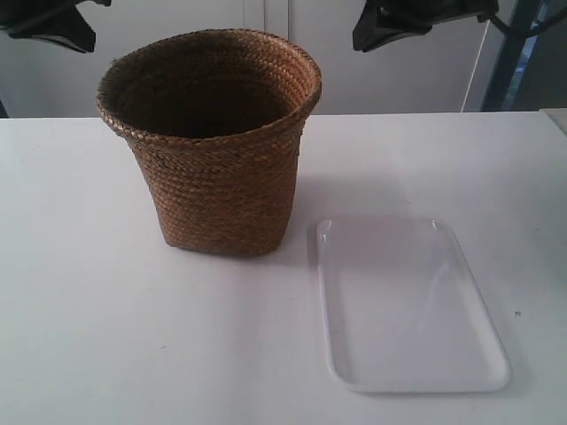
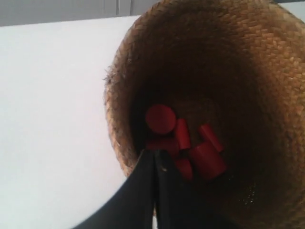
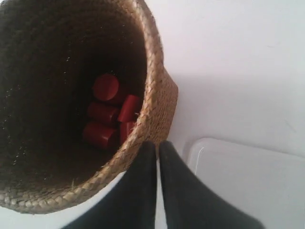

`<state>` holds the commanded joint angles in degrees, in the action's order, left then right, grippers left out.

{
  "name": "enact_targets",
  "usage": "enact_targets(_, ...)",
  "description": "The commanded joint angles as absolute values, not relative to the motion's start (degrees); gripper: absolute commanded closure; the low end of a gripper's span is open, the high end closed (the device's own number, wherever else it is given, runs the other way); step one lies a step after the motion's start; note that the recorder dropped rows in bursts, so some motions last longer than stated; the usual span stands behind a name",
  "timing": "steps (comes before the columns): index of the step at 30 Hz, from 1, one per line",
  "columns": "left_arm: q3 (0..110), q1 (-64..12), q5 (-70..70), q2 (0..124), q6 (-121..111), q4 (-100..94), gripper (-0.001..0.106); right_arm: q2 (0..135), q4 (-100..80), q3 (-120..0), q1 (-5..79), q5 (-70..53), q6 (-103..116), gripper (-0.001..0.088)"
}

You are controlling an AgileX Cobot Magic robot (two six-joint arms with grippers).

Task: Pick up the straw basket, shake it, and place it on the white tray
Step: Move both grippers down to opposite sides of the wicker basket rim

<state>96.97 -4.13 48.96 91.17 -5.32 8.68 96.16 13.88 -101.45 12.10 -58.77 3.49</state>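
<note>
My right gripper will next take hold of the straw basket (image 1: 213, 142) by its braided rim (image 1: 310, 81), so that it can lift the basket and shake it over the table.
The straw basket (image 1: 213, 142) stands upright on the white table, left of the white tray (image 1: 403, 305), which lies flat near the front right. Both wrist views look down into the basket (image 2: 214, 86) (image 3: 62, 95), where several red cylinders (image 2: 183, 143) (image 3: 107, 117) lie on its bottom. My left gripper (image 2: 156, 153) is shut and empty, high above the basket's rim. My right gripper (image 3: 157, 144) is also shut and empty, above the rim on the tray's side, with a corner of the tray (image 3: 248, 181) below it. In the exterior view both arms hang at the top edge, one at the left (image 1: 53, 22), one at the right (image 1: 403, 22).
The white table (image 1: 89, 310) spreads wide around the basket and tray. A pale wall stands behind, with a blue frame (image 1: 514, 53) at the far right.
</note>
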Motion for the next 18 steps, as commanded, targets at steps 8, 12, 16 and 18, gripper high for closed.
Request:
enact_targets(8,102.86,-2.49,54.53,96.63,-4.53,14.41,0.092,97.90,18.09,-101.45,12.10,-58.87,2.67,0.0227)
enact_targets(12,103.02,-2.49,54.40,96.71,-3.02,15.10,0.055,99.39,18.09,-101.45,12.10,-58.87,2.67,0.0173)
enact_targets(16,103.02,-2.49,54.40,97.73,-2.63,13.67,0.030,100.79,18.22,-101.45,12.10,-58.30,2.67,0.0173)
enact_targets(18,103.02,-2.49,54.27,98.66,-2.64,13.83,0.031,101.50,18.22,-101.45,12.10,-58.16,2.78,0.0173)
